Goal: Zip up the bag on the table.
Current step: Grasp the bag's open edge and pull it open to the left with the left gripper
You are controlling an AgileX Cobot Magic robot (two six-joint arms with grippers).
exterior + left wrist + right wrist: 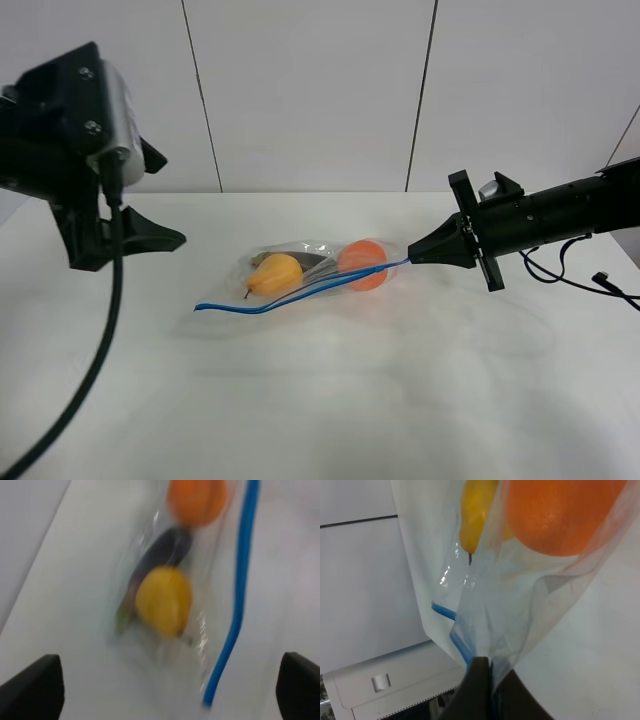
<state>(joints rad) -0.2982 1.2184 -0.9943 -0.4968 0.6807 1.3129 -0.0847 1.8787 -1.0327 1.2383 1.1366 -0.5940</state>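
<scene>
I need to grab the blue zip's slider (200, 307) beside the orange fruit (275, 274) with my left gripper next, to zip up the bag.
The clear bag (305, 268) lies on the white table (330, 400), with a yellow pear (275, 274), an orange (362, 264) and a dark item inside. Its blue zip strip (290, 295) runs along the near edge. My right gripper (413, 256) is shut on the strip's right end; in the right wrist view the fingers (481, 682) pinch the blue strip (460, 647) below the orange (560, 515). My left gripper (170, 200) hovers open, high and to the left of the bag. Its blurred wrist view looks down past both fingertips (35, 687) at the pear (164, 600) and strip (239, 595).
A black cable (90, 370) hangs from the left arm over the table's left front. More cables (600, 282) lie at the right edge by the right arm. A grey panelled wall (310, 90) stands behind the table.
</scene>
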